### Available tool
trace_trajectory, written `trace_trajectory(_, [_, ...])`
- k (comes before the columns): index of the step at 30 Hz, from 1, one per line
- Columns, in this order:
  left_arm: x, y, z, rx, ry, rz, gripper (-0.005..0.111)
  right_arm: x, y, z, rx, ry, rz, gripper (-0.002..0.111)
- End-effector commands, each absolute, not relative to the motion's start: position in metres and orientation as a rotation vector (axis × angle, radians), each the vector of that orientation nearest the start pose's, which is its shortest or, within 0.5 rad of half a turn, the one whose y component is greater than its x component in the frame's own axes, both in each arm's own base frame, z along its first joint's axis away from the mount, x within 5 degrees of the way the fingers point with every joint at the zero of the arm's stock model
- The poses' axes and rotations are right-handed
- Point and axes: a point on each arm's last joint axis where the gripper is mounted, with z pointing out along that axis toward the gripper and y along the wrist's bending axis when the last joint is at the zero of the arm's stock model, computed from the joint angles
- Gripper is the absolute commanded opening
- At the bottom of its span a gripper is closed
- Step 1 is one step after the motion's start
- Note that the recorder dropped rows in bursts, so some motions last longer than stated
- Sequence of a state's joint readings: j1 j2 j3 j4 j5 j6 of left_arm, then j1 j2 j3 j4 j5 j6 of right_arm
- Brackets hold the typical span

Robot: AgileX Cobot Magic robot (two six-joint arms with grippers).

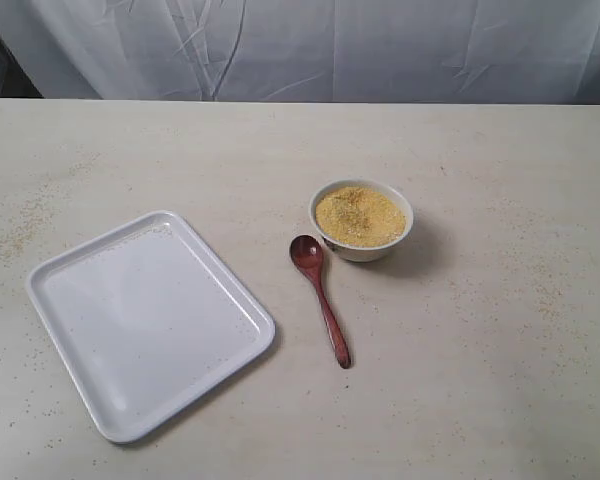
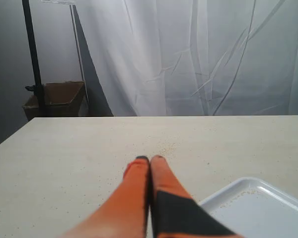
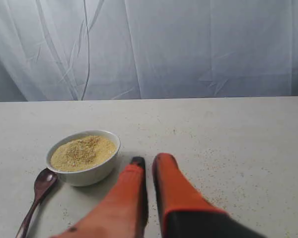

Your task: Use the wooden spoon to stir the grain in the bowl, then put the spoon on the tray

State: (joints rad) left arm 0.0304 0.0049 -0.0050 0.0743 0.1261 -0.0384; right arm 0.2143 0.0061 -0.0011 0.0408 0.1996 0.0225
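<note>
I should grab the wooden spoon by its handle next with my right gripper. Then it can stir the grain in the bowl.
The white bowl stands right of the table's middle, heaped with yellow grain. Just to its left the dark wooden spoon lies flat, its round end by the bowl and its handle pointing toward the front edge. The white tray lies at the front left with nothing on it. Neither gripper shows in the exterior view. My left gripper is shut and holds nothing, above bare table beside the tray's corner. My right gripper is shut to a thin slit and holds nothing, to one side of the bowl and spoon.
Loose grains are scattered over the pale table, thickest at the far left. A white curtain hangs behind the far edge. Beyond the table, a cardboard box and a black pole stand.
</note>
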Motion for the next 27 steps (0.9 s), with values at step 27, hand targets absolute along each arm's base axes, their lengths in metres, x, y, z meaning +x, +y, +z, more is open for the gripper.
trace_trajectory(27, [0.056,0.002,0.202,-0.005,1.61,0.049,0.0,0.148,0.038,0.286,0.011,1.931,0.375,-0.001])
